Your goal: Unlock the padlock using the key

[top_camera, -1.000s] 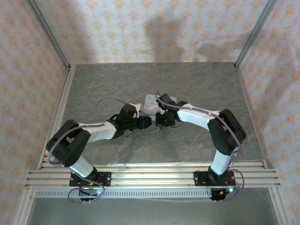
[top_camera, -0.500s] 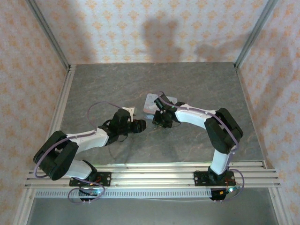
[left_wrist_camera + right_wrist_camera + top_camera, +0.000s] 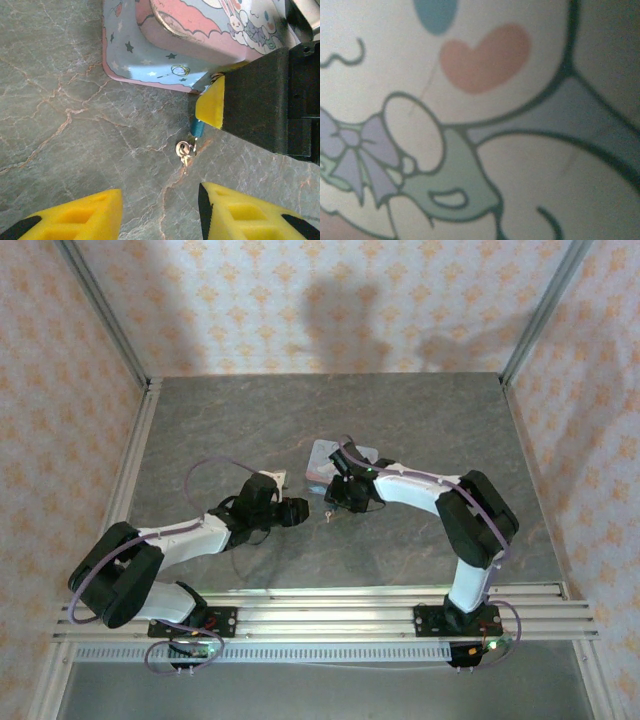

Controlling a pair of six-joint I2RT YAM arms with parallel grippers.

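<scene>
The left gripper should next grab the padlock by its exposed bluish body [image 3: 197, 128], which leaves the shackle free to unlock from the tin.
The padlock [image 3: 198, 128], a small bluish body, pokes out from under a yellow finger [image 3: 210, 105] of my right gripper [image 3: 336, 502], close to the tin's corner. The key [image 3: 184, 150], thin and pale on a small ring, lies on the table just below the padlock and seems joined to it. My left gripper [image 3: 160, 200] is open a short way in front of the key, its yellow fingertips [image 3: 90, 215] wide apart with bare table between them. In the top view the left gripper [image 3: 297, 510] faces the right one across a small gap. How the right jaws stand is hidden.
A pale blue tin [image 3: 150, 55] with a cartoon lid lies just behind the padlock; the tin [image 3: 322, 458] sits mid-table, and its lid print [image 3: 470, 125] is very close in the right wrist view. Patterned walls and metal rails [image 3: 135, 460] bound the grey stone table [image 3: 420, 420].
My left arm has drawn back toward the left and the near edge, widening the gap between the grippers. The right gripper shifted slightly left and nearer.
</scene>
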